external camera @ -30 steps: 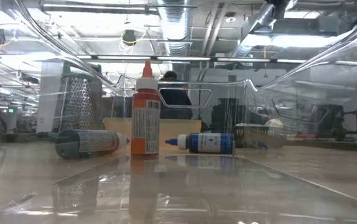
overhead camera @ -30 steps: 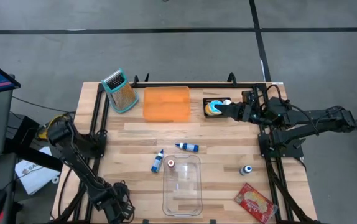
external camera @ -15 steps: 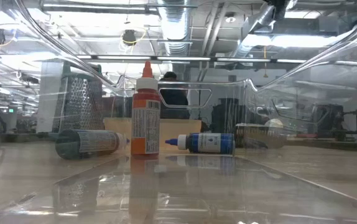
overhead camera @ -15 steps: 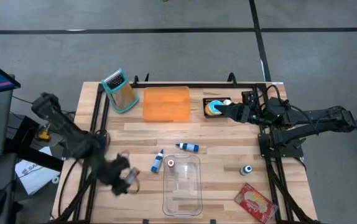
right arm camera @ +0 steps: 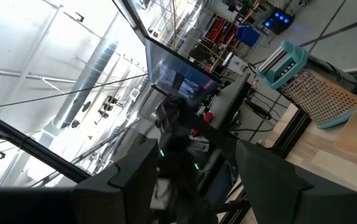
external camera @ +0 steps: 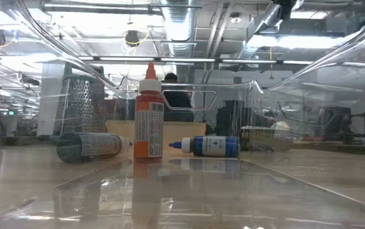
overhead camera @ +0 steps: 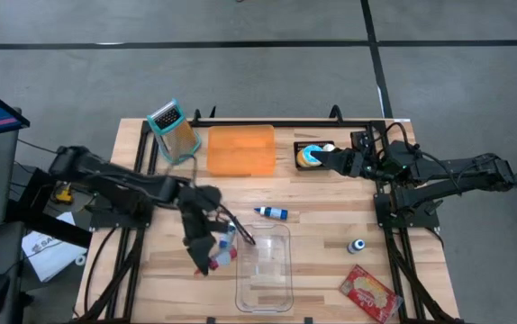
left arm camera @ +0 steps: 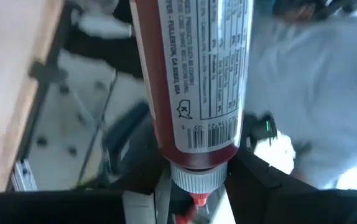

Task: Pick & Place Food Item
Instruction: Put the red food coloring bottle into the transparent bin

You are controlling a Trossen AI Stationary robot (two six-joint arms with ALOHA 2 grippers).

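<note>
The red bottle [overhead camera: 222,259] [left arm camera: 194,74] is outside the clear plastic container's near side and would miss it, so it is too early now to open my left gripper. I should first move the gripper about 8 cm across, over the container, and lower it about 10 cm.
My left gripper [overhead camera: 215,256] [left arm camera: 194,180] is shut on a red bottle [left arm camera: 194,74] with a white label and a white cap. It is beside the near left corner of a clear plastic container [overhead camera: 265,266]. At the far right, my right gripper [overhead camera: 320,157] [right arm camera: 194,180] stands open with nothing between its fingers. It is over a black tray [overhead camera: 300,146] that holds a blue and white thing [overhead camera: 309,156]. An orange bottle [external camera: 149,114] stands upright on its base. Two blue bottles [overhead camera: 272,212] [overhead camera: 229,232] lie on their sides by the container's far end. My left gripper pinches the red bottle's cap end [left arm camera: 194,169] between its two fingers [left arm camera: 253,174]. The body reaches out sideways from the fingertips, across the line of the fingers. In the left wrist view only the floor and the table's edge lie behind the bottle, so it is clear of the table.
A metal grater with a teal frame [overhead camera: 174,131] and an orange board [overhead camera: 240,149] are at the far edge. A small blue bottle [overhead camera: 358,245] and a red packet [overhead camera: 369,293] lie near the right front. Bare wood lies between the board and the bottles.
My left arm has swung from the table's near left corner toward the right and upward, ending beside the clear container. Its gripper has rolled on the way and stayed shut on the red bottle.
</note>
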